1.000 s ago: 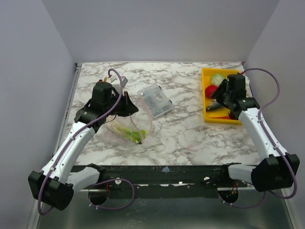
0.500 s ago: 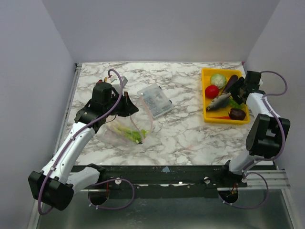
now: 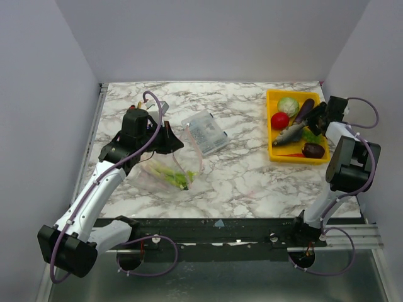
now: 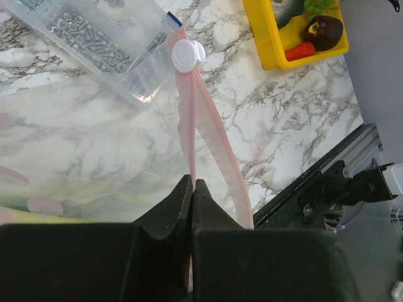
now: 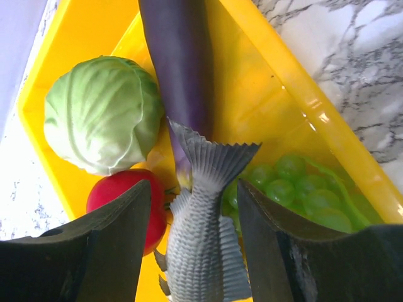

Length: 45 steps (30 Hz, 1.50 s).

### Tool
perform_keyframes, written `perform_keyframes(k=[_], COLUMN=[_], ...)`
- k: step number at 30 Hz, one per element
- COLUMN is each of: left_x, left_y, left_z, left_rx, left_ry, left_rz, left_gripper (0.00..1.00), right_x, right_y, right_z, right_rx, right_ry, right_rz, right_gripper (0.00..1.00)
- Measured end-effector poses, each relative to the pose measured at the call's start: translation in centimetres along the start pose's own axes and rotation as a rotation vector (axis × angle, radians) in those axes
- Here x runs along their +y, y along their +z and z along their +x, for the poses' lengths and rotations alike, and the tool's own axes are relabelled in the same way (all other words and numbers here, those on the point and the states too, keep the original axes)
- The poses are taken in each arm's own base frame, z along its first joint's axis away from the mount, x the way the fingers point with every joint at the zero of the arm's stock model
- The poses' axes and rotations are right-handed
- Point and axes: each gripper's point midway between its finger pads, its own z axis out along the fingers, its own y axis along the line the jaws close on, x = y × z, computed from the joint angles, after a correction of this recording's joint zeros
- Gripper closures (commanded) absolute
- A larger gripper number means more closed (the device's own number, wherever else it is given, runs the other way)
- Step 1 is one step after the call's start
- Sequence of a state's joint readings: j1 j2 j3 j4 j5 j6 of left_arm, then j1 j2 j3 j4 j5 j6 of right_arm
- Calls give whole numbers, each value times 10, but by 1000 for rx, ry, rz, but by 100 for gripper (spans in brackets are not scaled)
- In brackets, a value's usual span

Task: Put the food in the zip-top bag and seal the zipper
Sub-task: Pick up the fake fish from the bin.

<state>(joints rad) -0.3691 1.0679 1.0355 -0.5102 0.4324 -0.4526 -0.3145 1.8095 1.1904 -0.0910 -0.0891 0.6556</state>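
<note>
I need to grab the grey fish (image 5: 201, 245) by its narrow tail end (image 5: 206, 186) with my right gripper next, so its body stays free to go into the bag's opening head-first.
The clear zip-top bag (image 3: 165, 171) hangs and slumps on the marble with green pods (image 3: 178, 179) inside. My left gripper (image 4: 192, 184) is shut on its pink zipper (image 4: 189, 126), holding one side of the mouth up; a white slider (image 4: 187, 55) sits at the strip's far end. The rest of the food lies in the yellow tray (image 3: 271, 134): cabbage (image 5: 104, 119), red fruit (image 5: 119, 195), purple eggplant (image 5: 179, 63), grey fish (image 5: 201, 245), grapes (image 5: 296, 185) and a maroon piece (image 3: 313, 150). My right gripper (image 5: 194, 185) hangs open just over the tray, its fingers on either side of the fish.
A rigid clear box (image 3: 204, 132) of screws lies right beside the bag's mouth. The tray's right rim is close to the side wall. A red carrot-like piece (image 4: 300, 50) lies in the tray's near corner. The black frame rail (image 3: 220, 229) runs along the table's front edge.
The right arm has swung from above the tray to its right side and folded back, with the gripper now low over the fish. The left arm and bag have not moved.
</note>
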Motion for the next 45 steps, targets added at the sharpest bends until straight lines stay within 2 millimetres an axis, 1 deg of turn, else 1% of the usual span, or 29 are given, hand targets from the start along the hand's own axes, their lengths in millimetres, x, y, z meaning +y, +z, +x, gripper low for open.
perform_keyframes(k=[5, 8, 12, 16, 18, 20, 22, 24, 25, 27, 30, 33, 35, 36, 41, 43, 45], left_x=[0, 0, 1, 0, 0, 0, 0, 0, 0, 0, 0, 0, 0, 0, 0, 0, 0], left_y=[2, 3, 3, 3, 3, 3, 3, 3, 3, 3, 3, 3, 3, 3, 3, 3, 3], left_z=[1, 2, 2, 2, 2, 3, 3, 3, 3, 3, 3, 3, 3, 3, 3, 2, 2], left_rx=[9, 14, 16, 16, 16, 17, 17, 17, 17, 17, 17, 17, 17, 17, 17, 17, 16], left_ry=[-4, -8, -10, -10, -10, -10, -10, -10, -9, -10, -9, -9, -9, -9, -10, -10, -10], left_rz=[4, 5, 6, 6, 7, 7, 7, 7, 7, 7, 7, 7, 7, 7, 7, 8, 8], left_gripper=[100, 100, 100, 100, 100, 100, 100, 100, 100, 100, 100, 100, 100, 100, 100, 100, 100], right_x=[8, 9, 10, 10, 7, 7, 10, 12, 13, 12, 12, 13, 16, 19, 48, 55, 60], right_y=[14, 22, 28, 29, 29, 30, 30, 32, 34, 37, 35, 22, 7, -3, -60, -82, -103], right_z=[0, 3, 5, 7, 12, 14, 14, 15, 17, 21, 24, 23, 17, 12, -28, -36, -37], right_rx=[-7, 0, 0, -3, 9, 16, 19, 21, 27, 42, 51, 49, 30, 13, -132, -186, -222], right_ry=[25, 38, 53, 51, 52, 51, 49, 41, 40, 40, 49, 51, 42, 34, -43, -72, -98], right_rz=[-53, -72, -87, -100, -98, -101, -114, -135, -143, -152, -157, -151, -146, -149, -218, -255, -293], right_gripper=[46, 50, 49, 48, 48, 49, 56, 72, 77, 81, 85, 92, 97, 100, 100, 100, 100])
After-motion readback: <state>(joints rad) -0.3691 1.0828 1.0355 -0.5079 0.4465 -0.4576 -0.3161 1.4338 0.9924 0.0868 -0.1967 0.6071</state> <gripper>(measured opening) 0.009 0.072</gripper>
